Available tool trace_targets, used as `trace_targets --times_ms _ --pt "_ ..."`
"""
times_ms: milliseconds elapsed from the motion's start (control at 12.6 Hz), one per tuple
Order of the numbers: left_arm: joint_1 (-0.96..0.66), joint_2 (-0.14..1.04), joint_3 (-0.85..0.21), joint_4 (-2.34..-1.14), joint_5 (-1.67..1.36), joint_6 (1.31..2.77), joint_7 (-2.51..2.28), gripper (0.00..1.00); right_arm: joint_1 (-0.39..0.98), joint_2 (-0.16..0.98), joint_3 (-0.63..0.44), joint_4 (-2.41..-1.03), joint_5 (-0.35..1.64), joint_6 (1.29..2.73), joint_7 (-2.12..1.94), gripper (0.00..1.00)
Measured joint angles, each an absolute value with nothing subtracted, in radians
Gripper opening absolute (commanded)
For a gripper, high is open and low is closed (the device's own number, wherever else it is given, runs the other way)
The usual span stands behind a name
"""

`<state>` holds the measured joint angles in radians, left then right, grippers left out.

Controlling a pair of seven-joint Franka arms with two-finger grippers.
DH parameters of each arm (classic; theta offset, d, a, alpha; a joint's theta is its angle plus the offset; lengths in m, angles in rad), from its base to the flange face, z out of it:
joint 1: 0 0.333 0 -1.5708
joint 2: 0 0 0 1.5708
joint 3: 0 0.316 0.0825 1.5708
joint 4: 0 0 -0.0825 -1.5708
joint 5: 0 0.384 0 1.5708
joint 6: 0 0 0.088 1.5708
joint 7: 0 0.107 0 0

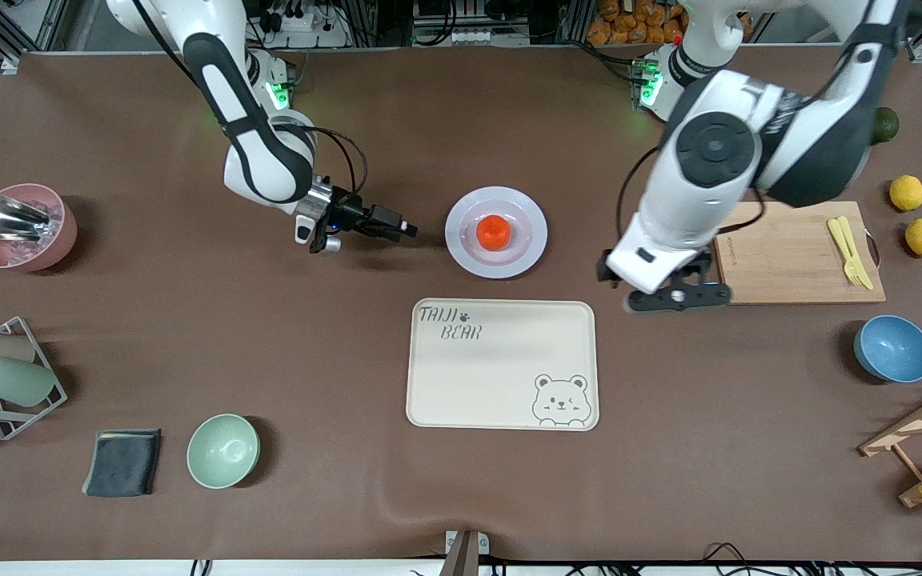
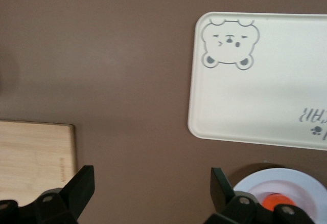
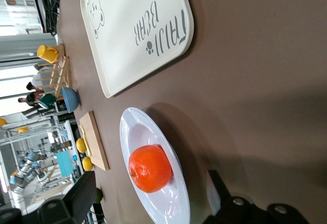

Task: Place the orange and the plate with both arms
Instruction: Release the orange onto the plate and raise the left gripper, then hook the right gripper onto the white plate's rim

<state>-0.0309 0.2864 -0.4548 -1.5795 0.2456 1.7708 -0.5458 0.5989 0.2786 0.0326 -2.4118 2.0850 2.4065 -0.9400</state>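
Note:
I need to pick up the pale plate next with my right gripper, holding it by its rim [image 1: 447, 234], so that the orange and plate can go on the tray [image 1: 503, 365].
The orange [image 1: 494, 232] sits in the middle of the pale plate [image 1: 457, 240], at mid-table. My right gripper [image 1: 406, 230] hovers low beside the plate, toward the right arm's end of the table. It is open and holds nothing. In the right wrist view the orange [image 3: 149, 168] and the plate [image 3: 134, 127] lie ahead of the right gripper [image 3: 152, 193], between its spread fingers. My left gripper [image 1: 679, 298] hangs open over bare table between the plate and the cutting board. The left wrist view shows the left gripper [image 2: 152, 188] empty, with the plate [image 2: 301, 180] and orange [image 2: 276, 201] at one edge.
A cream bear-print tray [image 1: 501, 364] lies just nearer the camera than the plate. A wooden cutting board [image 1: 797, 256] with yellow cutlery, two lemons [image 1: 907, 193] and a blue bowl [image 1: 893, 348] are at the left arm's end. A pink bowl [image 1: 21, 228], green bowl [image 1: 222, 450], cloth [image 1: 122, 462] and cup rack are at the right arm's end.

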Motion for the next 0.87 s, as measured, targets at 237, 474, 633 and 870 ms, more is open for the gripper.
trace_targets --times_ms 237,474,633,870 --pt "-0.071 0.194 -0.295 -1.581 0.161 1.699 -0.369 1.00 0.668 0.334 0.033 -2.361 2.166 2.411 -0.956 0.82" --pt "-0.093 0.087 -0.171 -1.587 0.103 1.617 -0.220 1.00 0.698 0.376 0.033 -2.328 2.226 2.416 -0.997 0.72" --pt "-0.097 0.026 -0.101 -1.588 0.080 1.563 -0.124 1.00 0.704 0.402 0.032 -2.320 2.270 2.418 -1.061 0.71" --pt "-0.107 -0.036 -0.029 -1.593 0.078 1.510 0.025 1.00 0.704 0.430 0.031 -2.311 2.282 2.418 -1.081 0.67"
